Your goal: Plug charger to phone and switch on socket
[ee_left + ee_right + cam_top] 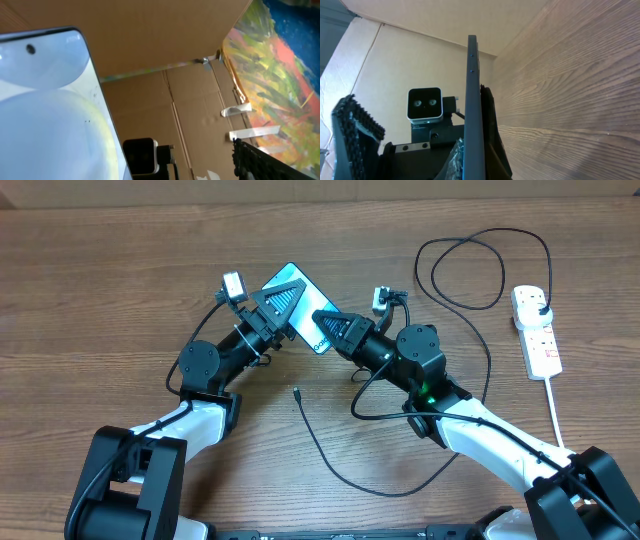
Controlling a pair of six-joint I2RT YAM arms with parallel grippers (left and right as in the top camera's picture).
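Note:
The phone's near end needs to stay free to plug in the charger, so my left gripper needs to grab the phone's other side next.
The phone (291, 281) is held up off the table, tilted, its lit blue-white screen (45, 100) filling the left of the left wrist view. My right gripper (322, 323) is shut on the phone's near end; the phone shows edge-on (472, 90) between its jaws. My left gripper (281, 300) stands open astride the phone's other side, one finger (255, 160) well clear of the screen. The charger's connector tip (297, 391) lies loose on the table below both grippers. Its black cable (385, 491) loops right and up to a white plug (537, 305) in the white socket (541, 340).
The socket's thick white cord (553, 408) runs down the right side past my right arm. A loop of charger cable (480, 270) lies at the back right. Cardboard walls (190, 100) stand around the wooden table (100, 290).

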